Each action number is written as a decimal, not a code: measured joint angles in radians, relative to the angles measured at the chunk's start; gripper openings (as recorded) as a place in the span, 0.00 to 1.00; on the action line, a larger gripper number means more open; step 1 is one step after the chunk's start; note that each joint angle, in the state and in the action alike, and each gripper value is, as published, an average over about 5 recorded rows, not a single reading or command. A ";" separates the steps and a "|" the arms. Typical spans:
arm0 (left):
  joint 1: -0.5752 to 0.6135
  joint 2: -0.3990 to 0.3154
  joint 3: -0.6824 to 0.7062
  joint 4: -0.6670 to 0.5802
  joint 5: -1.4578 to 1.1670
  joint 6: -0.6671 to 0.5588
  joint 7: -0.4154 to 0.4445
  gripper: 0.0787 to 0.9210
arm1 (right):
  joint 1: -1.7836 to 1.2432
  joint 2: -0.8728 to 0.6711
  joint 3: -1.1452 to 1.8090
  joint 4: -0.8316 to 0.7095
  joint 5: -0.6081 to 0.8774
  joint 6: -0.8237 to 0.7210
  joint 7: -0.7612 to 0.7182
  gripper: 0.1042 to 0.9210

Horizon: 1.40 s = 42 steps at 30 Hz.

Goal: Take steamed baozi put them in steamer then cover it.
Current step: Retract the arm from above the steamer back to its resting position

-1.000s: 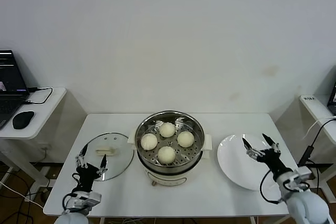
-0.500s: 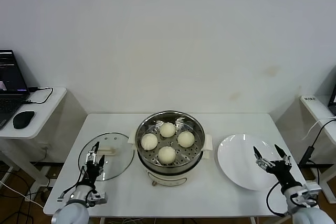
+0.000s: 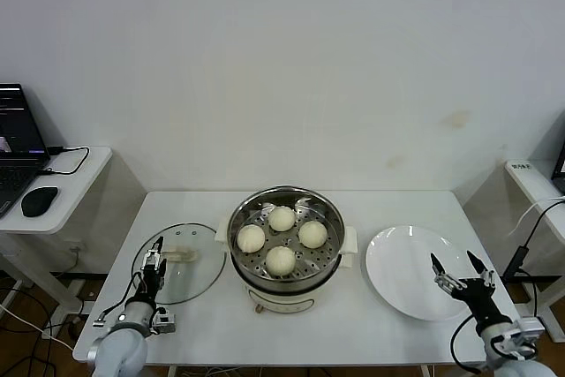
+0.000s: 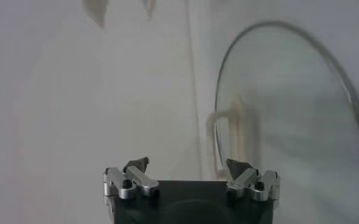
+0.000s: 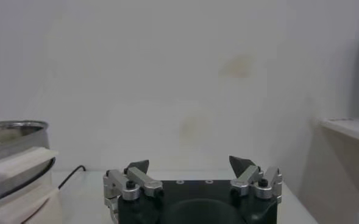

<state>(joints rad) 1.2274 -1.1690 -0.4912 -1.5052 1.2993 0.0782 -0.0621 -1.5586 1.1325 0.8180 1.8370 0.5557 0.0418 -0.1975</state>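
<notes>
My left gripper needs to cover the steamer full of baozi next, so it should grab the glass cover by its cream handle.
Four cream-white baozi lie on the perforated tray inside the shiny steel steamer at the table's middle. The glass cover with its cream handle lies flat on the table left of the steamer; it also shows in the left wrist view. My left gripper is open, low over the cover's near left part, holding nothing. My right gripper is open and empty over the near right edge of the white plate. The steamer's side shows in the right wrist view.
A side desk with a laptop and a mouse stands at the far left. Another desk edge and a cable are at the right. The white wall is behind the table.
My right gripper has drawn back toward me and lower, off the plate's middle. My left gripper has shifted slightly over the cover's near edge. The baozi, steamer and cover have not moved.
</notes>
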 measured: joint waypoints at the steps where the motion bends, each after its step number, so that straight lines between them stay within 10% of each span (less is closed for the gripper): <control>1: -0.003 0.000 0.003 0.003 0.003 0.002 0.002 0.88 | -0.001 0.001 0.001 0.000 -0.001 0.001 0.000 0.88; 42: -0.169 -0.044 0.063 0.164 0.020 0.065 -0.018 0.88 | -0.055 0.009 0.036 -0.021 -0.007 0.033 -0.014 0.88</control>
<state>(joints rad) 1.0582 -1.2130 -0.4286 -1.3407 1.3191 0.1436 -0.0801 -1.6140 1.1419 0.8538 1.8163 0.5485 0.0749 -0.2119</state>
